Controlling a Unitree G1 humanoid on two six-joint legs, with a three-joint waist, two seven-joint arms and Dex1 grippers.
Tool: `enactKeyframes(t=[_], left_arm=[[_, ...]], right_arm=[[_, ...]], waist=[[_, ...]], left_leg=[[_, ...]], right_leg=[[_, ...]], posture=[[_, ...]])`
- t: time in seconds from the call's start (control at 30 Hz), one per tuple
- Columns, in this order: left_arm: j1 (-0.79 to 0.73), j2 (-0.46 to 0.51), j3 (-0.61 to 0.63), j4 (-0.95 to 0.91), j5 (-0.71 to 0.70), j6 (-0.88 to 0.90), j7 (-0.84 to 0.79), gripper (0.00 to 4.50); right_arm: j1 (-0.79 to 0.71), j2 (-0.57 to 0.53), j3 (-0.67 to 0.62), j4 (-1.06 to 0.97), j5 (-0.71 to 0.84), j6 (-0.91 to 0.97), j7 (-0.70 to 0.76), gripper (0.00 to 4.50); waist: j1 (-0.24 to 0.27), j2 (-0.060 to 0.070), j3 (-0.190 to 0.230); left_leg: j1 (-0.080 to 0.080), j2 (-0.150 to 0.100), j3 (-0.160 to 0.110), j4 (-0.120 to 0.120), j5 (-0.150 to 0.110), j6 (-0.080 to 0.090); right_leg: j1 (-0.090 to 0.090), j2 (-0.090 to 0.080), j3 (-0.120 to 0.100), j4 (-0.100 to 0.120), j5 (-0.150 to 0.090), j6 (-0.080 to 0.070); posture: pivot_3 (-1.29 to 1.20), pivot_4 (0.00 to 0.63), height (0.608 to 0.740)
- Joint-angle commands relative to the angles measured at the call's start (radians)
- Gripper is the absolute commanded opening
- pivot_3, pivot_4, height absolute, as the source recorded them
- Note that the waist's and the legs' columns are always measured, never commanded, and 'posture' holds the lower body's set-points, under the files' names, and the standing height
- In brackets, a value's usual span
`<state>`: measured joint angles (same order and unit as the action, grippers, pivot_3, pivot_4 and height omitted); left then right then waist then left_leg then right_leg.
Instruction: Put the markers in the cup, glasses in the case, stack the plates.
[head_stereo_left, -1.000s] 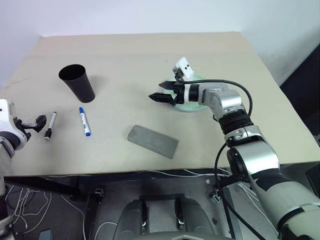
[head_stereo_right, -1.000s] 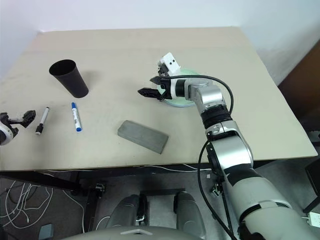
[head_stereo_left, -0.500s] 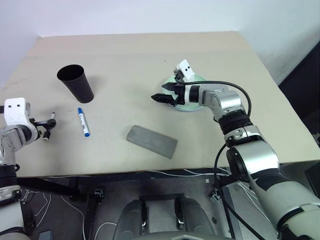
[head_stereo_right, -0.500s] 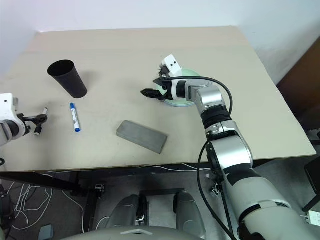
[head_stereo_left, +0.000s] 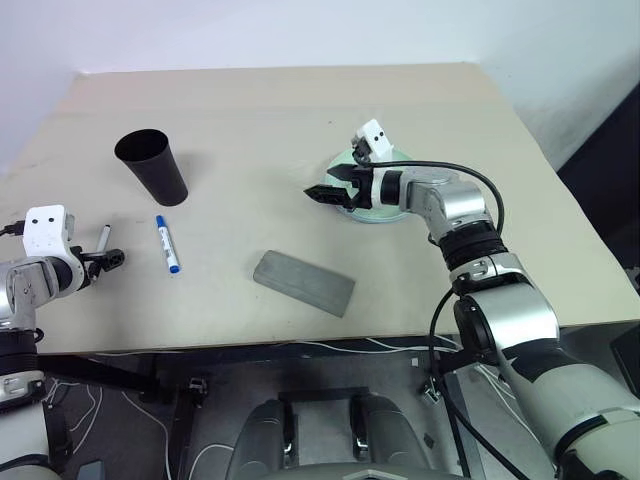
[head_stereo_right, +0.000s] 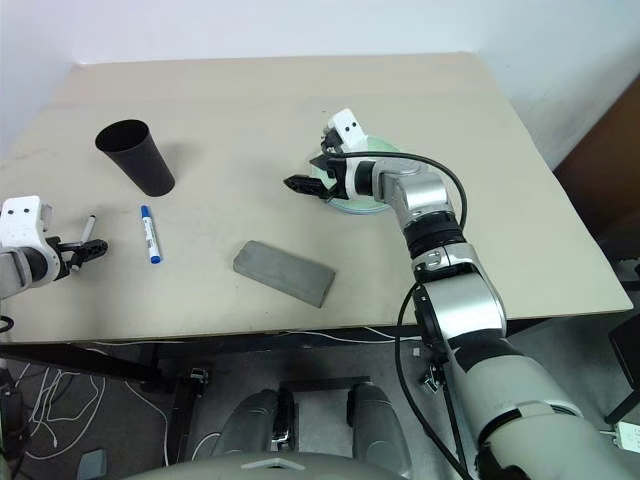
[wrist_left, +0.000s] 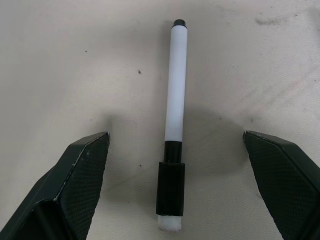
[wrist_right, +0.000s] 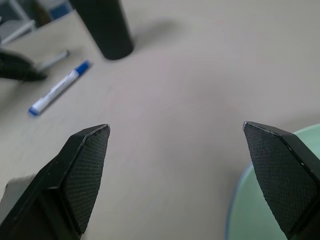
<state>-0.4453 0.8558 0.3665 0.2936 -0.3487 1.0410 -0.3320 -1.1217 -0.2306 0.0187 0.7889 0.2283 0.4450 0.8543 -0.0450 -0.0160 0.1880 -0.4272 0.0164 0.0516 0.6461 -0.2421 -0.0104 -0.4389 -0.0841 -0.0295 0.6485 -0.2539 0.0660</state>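
Note:
My left gripper's fingers are beside the black cap (wrist_left: 170, 189), low over the table, so my left gripper closes on the white marker next.
A white marker (wrist_left: 175, 85) with a black cap lies on the table between the fingers of my open left gripper (wrist_left: 175, 137), which touch nothing. Just right of it lies the blue-capped marker (head_stereo_left: 168, 243), and behind them stands the black cup (head_stereo_left: 152, 167), upright. The grey case (head_stereo_left: 303, 282) lies shut near the table's front edge. My right gripper (head_stereo_left: 325, 190) hangs open and empty over the table, just left of a pale green plate (head_stereo_left: 372, 214) that my right arm partly covers. The glasses are out of view.
The beige table (head_stereo_left: 270, 110) ends close to my left gripper on the left side and just in front of the case. Cables hang below the front edge.
My left gripper has come down and in from the table's left edge, and now straddles the white marker. The right arm has stayed put.

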Motion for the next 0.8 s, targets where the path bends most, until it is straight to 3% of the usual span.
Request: enactKeyframes(t=[0.03, 0.43, 0.53, 0.8], left_arm=[[0.007, -0.004, 0.016, -0.029, 0.004, 0.001, -0.005, 4.50], [0.036, -0.012, 0.029, -0.050, 0.006, 0.008, -0.004, 4.50], [0.039, -0.015, 0.037, -0.058, 0.006, 0.008, 0.002, 3.92], [0.038, -0.013, 0.051, -0.051, 0.003, 0.018, 0.010, 1.18]], right_arm=[[-0.005, 0.014, -0.044, -0.045, 0.042, 0.016, -0.008, 4.49], [0.027, 0.020, -0.026, -0.077, 0.040, 0.026, -0.011, 4.49], [0.021, 0.022, -0.018, -0.059, 0.024, 0.013, -0.024, 4.50], [0.030, 0.025, -0.013, -0.066, 0.011, 0.033, -0.027, 4.50]], waist=[[0.000, 0.000, 0.000], [0.000, 0.000, 0.000], [0.000, 0.000, 0.000], [-0.005, 0.000, 0.000]], left_leg=[[0.000, 0.000, 0.000, 0.000, 0.000, 0.000], [0.000, 0.000, 0.000, 0.000, 0.000, 0.000], [0.000, 0.000, 0.000, 0.000, 0.000, 0.000], [0.000, 0.000, 0.000, 0.000, 0.000, -0.001]], right_leg=[[0.000, 0.000, 0.000, 0.000, 0.000, 0.000], [0.000, 0.000, 0.000, 0.000, 0.000, 0.000], [0.000, 0.000, 0.000, 0.000, 0.000, 0.000], [0.000, 0.000, 0.000, 0.001, 0.000, 0.000]], posture=[[0.00, 0.150, 0.740], [0.00, 0.150, 0.740], [0.00, 0.150, 0.740], [0.00, 0.150, 0.740]])
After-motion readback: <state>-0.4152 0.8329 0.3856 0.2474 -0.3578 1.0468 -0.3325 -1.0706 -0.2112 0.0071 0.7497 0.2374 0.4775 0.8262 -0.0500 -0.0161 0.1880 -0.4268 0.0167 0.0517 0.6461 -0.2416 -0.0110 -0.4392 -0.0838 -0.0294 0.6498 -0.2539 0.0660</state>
